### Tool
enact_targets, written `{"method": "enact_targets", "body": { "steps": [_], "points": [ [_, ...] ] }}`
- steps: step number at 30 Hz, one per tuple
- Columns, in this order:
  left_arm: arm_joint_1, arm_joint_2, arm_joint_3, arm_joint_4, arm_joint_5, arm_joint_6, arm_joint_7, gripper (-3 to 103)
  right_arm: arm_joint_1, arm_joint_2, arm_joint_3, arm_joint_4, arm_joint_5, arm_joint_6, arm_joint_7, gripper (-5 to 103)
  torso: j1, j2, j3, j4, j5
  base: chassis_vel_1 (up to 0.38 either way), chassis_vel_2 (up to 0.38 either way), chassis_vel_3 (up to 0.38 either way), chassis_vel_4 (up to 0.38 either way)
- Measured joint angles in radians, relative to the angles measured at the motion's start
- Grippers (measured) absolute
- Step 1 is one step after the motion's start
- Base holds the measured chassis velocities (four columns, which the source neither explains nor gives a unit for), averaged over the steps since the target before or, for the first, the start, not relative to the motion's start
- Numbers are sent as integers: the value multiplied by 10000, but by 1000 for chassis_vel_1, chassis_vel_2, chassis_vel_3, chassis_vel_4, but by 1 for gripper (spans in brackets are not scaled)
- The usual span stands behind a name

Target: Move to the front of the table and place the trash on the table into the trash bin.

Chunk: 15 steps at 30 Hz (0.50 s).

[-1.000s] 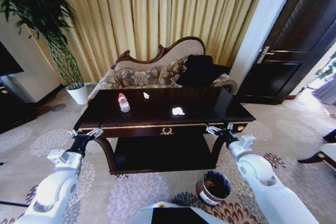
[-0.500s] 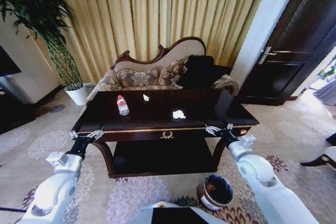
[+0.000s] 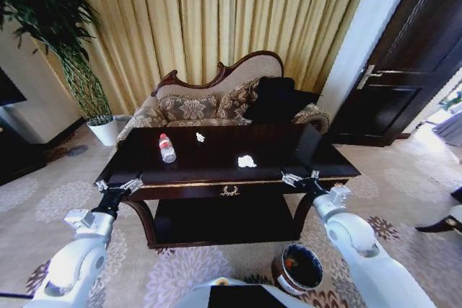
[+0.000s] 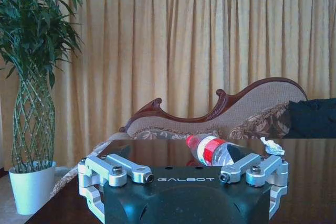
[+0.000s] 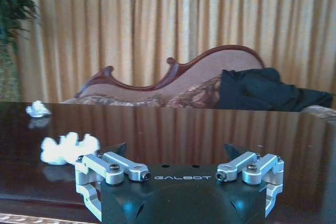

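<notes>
The robot's right gripper needs to grab the crumpled white paper by its bunched edge (image 3: 248, 164) next, so that it can drop the paper into the trash bin (image 3: 301, 267).
The dark glossy table (image 3: 317, 155) stands straight ahead. On it lie a clear bottle (image 3: 167, 148) with a red cap and label, a small white paper scrap (image 3: 200, 137) behind it, and a larger crumpled paper (image 3: 247, 161) near the middle. The trash bin (image 3: 301, 267) sits on the carpet by the table's right front leg. My left gripper (image 3: 119, 185) hovers open at the table's left front corner. My right gripper (image 3: 301, 177) hovers open at the right front edge. From the left gripper (image 4: 184, 176) I see the bottle (image 4: 212, 150) and scrap (image 4: 272, 147); from the right gripper (image 5: 181, 172), the crumpled paper (image 5: 69, 147).
A carved sofa (image 3: 216, 102) with a black cloth on it stands behind the table, against gold curtains. A tall plant in a white pot (image 3: 108, 130) is at the back left, and a dark door (image 3: 411, 70) at the right. Patterned carpet surrounds the table.
The whole head view has shifted: the table sits slightly lower and nearer, so the camera has moved toward it. Both arms keep the same pose, and the trash lies unmoved.
</notes>
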Motion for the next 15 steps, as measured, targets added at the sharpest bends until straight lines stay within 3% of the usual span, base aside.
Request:
{"method": "enact_targets", "body": {
  "steps": [6, 15],
  "points": [
    [68, 4, -79, -16, -6, -11, -5, 100, 251, -119, -213, 82, 138, -229, -156, 100, -2, 1, -1, 0, -1, 0, 0, 0, 0],
    [580, -101, -640, -58, -5, -170, 29, 100, 1479, -968, -1303, -591, 420, -258, -606, 100, -1, 1, 0, 2, -1, 0, 0, 0, 0]
  ]
}}
